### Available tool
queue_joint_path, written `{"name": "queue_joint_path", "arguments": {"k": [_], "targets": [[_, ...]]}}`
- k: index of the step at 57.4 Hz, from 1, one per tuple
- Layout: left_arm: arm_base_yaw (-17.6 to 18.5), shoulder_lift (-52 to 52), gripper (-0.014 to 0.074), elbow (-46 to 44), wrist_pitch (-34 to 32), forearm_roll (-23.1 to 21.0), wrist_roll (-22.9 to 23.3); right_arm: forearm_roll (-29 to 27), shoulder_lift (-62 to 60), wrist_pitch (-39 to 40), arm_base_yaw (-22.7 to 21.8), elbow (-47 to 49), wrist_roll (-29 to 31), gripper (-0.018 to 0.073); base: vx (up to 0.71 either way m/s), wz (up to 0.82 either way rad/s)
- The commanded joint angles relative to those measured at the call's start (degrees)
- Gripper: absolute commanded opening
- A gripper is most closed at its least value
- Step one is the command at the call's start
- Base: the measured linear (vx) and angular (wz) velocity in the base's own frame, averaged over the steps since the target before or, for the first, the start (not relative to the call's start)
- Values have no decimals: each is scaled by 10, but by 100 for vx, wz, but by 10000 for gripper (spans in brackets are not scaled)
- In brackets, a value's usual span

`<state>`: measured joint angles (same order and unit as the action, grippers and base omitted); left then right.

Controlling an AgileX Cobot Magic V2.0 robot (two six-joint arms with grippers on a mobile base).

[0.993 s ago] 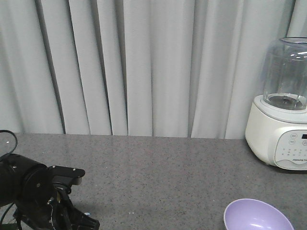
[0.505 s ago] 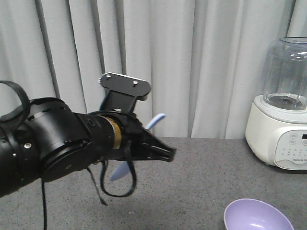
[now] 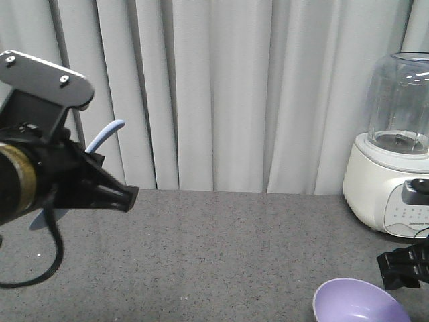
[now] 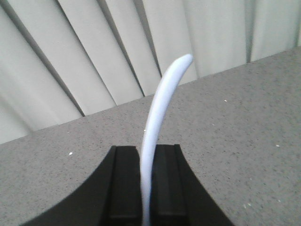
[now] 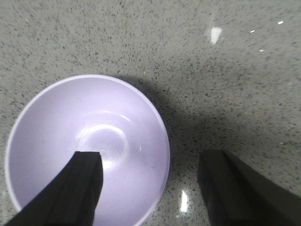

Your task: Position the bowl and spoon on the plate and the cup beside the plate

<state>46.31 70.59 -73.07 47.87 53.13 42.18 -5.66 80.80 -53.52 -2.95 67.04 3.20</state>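
I need to reach the lavender bowl with my right gripper and grab its rim (image 3: 386,294), which leaves the lavender bowl's hollow (image 3: 355,307) free for the spoon.
The pale blue spoon (image 4: 162,103) stands upright between the black pads of my left gripper (image 4: 146,155), which is shut on its handle. In the front view that gripper (image 3: 124,198) hangs high at the left, above the counter, with the spoon (image 3: 107,132) curving up behind it. The lavender bowl (image 5: 108,136) rests on the counter under my right gripper (image 5: 150,157). That gripper is open, with one finger over the bowl's inside and the other outside its right rim. The front view shows the bowl (image 3: 358,302) at the bottom right and the right gripper (image 3: 395,268) just above it. Plate and cup are out of view.
A white appliance with a clear jug (image 3: 395,154) stands at the back right of the grey speckled counter (image 3: 234,248). Pale curtains (image 3: 221,94) hang along the counter's far edge.
My left gripper rose from low at the left with the spoon, swung toward the middle, and is now back at the left and closer to the camera. The right gripper has entered above the bowl.
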Motion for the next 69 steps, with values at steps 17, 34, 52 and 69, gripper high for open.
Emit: {"name": "queue_joint_path", "arguments": {"k": [17, 34, 52, 69], "targets": [[2, -189, 0, 139, -58, 12, -1, -9, 49, 34, 1, 22, 25, 498, 0, 0], [2, -208, 0, 140, -54, 4, -1, -24, 107, 41, 1, 22, 49, 447, 0, 0], [2, -208, 0, 140, -54, 4, -1, -51, 121, 36, 1, 22, 63, 223, 0, 0], [2, -208, 0, 140, -54, 4, -1, -52, 111, 50, 1, 22, 63, -15, 0, 0]]}}
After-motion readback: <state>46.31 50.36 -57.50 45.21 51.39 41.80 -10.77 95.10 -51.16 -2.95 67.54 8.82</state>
